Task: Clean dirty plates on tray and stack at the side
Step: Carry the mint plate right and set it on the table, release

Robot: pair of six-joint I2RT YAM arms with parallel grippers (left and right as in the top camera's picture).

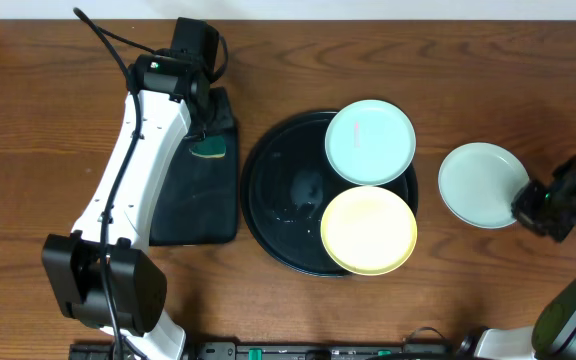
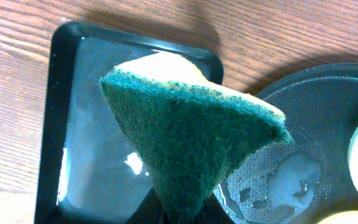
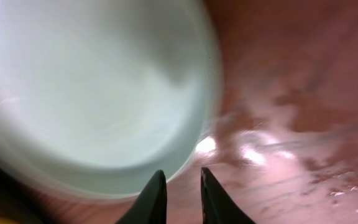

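My right gripper grabs the yellow plate by its rim facing the mint plate on the wood next, to leave its top side free to sponge and stack.
One mint plate [image 1: 369, 140] and the yellow plate [image 1: 369, 230] lie on the right half of the round black tray [image 1: 278, 190]. A second mint plate [image 1: 480, 184] rests flat on the wood to the tray's right. My right gripper [image 1: 528, 205] sits at that plate's near-right rim. In the right wrist view its jaws [image 3: 184, 177] stand slightly open, with bare table between them and the mint plate [image 3: 92, 87] just left of them. My left gripper [image 2: 182, 219] is shut on a green-and-yellow sponge [image 2: 191, 130], held over the rectangular tray [image 2: 73, 93]. Wet foam smears the round tray [image 2: 291, 180].
The small black rectangular tray [image 1: 193, 200] lies left of the round tray, with a film of water in it. The left arm reaches over it from the near-left. Bare wood surrounds the plate on the right.
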